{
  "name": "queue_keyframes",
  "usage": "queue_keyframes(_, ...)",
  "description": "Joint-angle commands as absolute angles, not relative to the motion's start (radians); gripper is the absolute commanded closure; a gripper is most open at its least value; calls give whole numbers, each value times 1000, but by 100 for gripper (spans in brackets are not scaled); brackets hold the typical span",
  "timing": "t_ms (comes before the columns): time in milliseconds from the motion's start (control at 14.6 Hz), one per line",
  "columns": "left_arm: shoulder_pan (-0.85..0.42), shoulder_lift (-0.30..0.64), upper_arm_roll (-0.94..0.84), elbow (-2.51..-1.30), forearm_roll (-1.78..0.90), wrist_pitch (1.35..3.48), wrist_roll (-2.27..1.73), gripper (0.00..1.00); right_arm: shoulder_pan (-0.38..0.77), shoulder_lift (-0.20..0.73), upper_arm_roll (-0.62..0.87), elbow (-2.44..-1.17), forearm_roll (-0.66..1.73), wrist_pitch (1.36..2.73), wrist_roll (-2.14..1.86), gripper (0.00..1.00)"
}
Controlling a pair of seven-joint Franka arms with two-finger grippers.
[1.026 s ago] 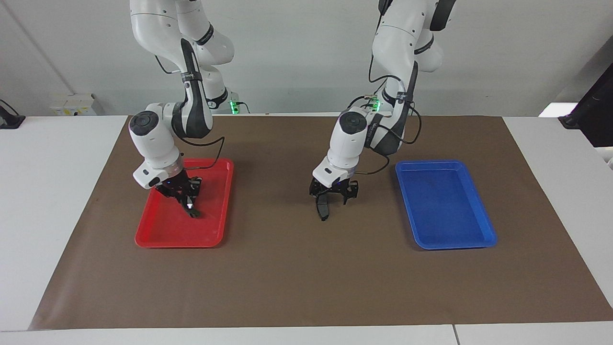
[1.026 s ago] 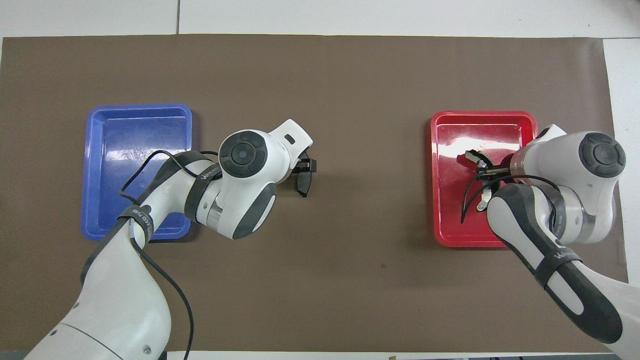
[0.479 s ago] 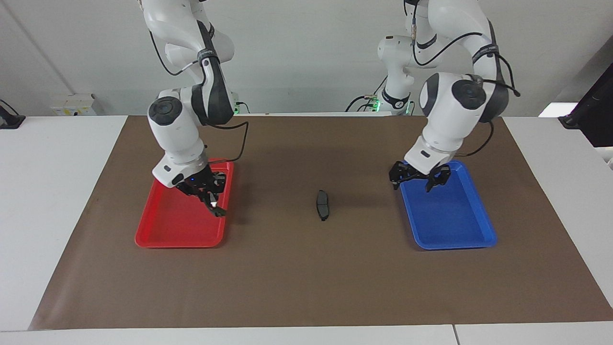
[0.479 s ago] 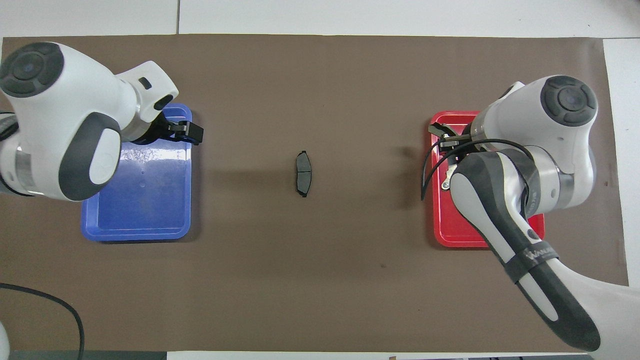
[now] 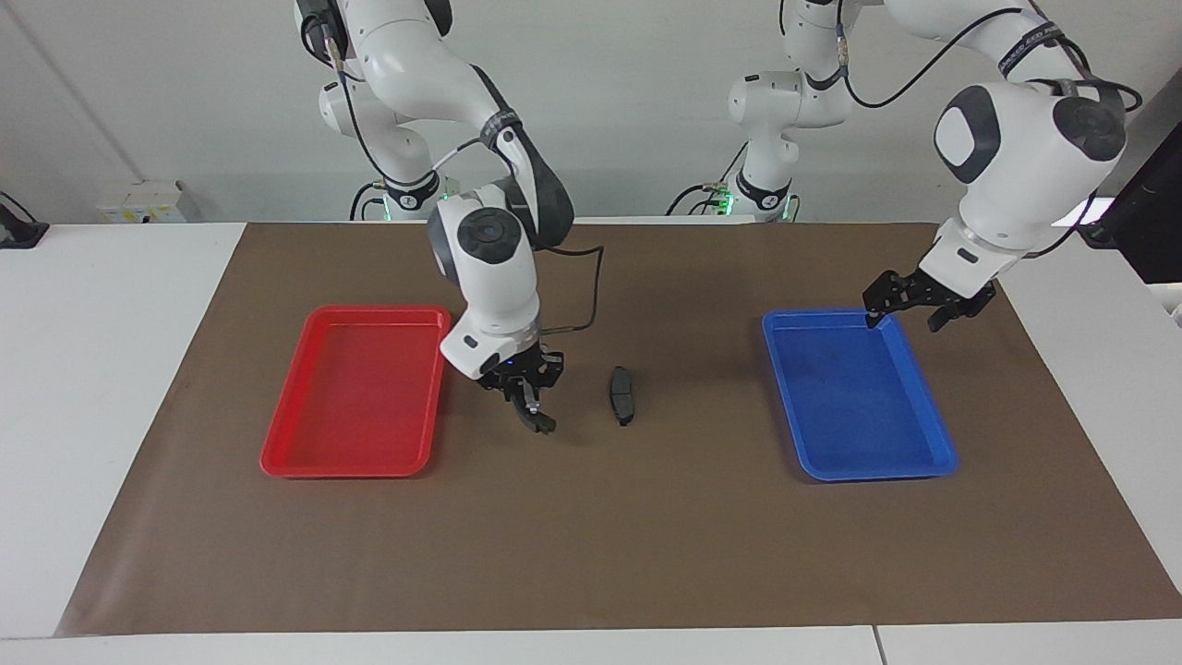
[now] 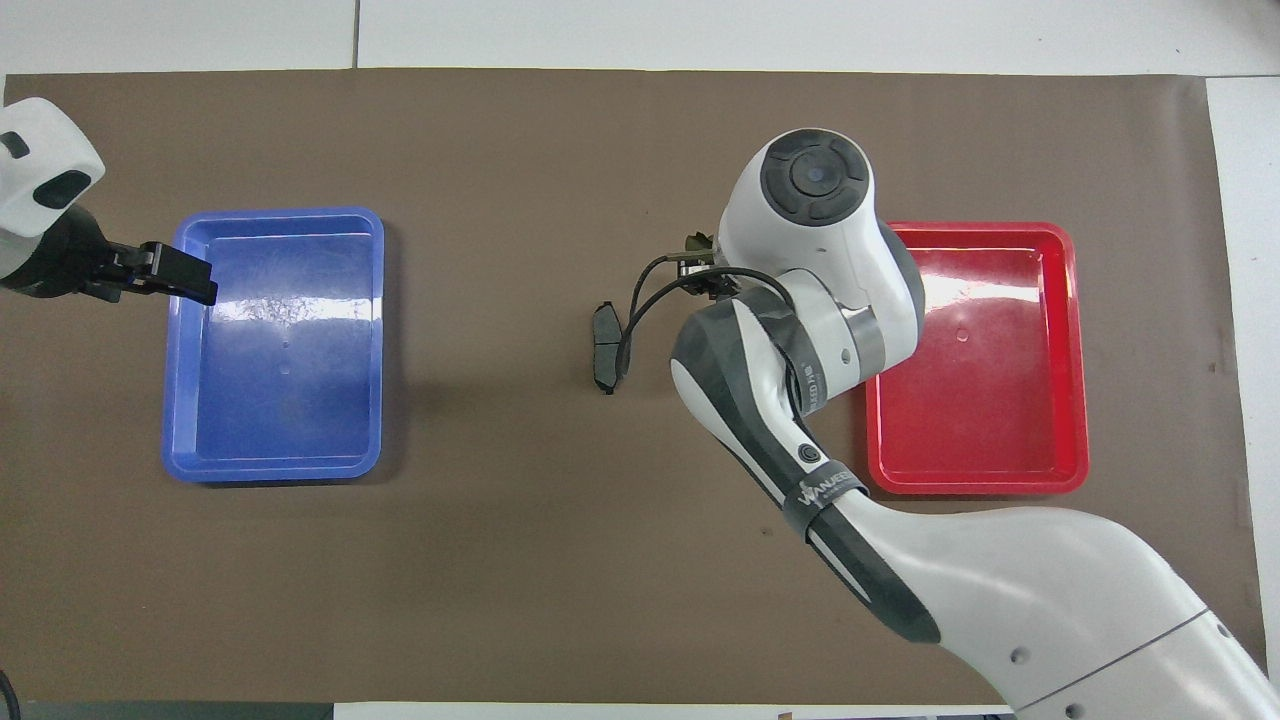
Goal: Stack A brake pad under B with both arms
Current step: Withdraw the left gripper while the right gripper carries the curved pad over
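The robot's right gripper is short of the pad in the overhead view, so it needs to move B toward the dark grey brake pad [image 6: 608, 348] before it opens.
The A brake pad [image 5: 621, 395], short and dark grey, lies flat on the brown mat between the two trays; it also shows in the overhead view [image 6: 606, 348]. My right gripper [image 5: 528, 404] hangs just above the mat between the red tray and the pad, shut on B [image 5: 539, 424], whose dark end sticks out below the fingers. In the overhead view the right arm hides B and most of that gripper [image 6: 700, 270]. My left gripper [image 5: 910, 309] is open and empty over the blue tray's outer edge, also seen in the overhead view [image 6: 170, 280].
An empty red tray [image 5: 305, 462] lies toward the right arm's end, also seen from overhead [image 6: 1075, 350]. An empty blue tray [image 5: 877, 473] lies toward the left arm's end, also seen from overhead [image 6: 275, 468]. A brown mat covers the table.
The left gripper let go of the pad at the mat's middle and drew back past the blue tray. The right gripper lifted B out of the red tray and carried it toward the pad.
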State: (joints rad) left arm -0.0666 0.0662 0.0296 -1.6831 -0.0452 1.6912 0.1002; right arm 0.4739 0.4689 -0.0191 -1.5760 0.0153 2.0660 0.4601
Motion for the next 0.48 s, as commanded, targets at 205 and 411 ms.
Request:
queue_keyframes(205, -49, -11, 25, -1692, 4, 1606, 117, 1, 580, 535, -21, -1505, 11, 2117, 598, 100)
queue_keyframes(411, -49, -38, 25, -1697, 12, 1571, 141, 1, 621, 569, -21, -1506, 5, 2160, 646, 100)
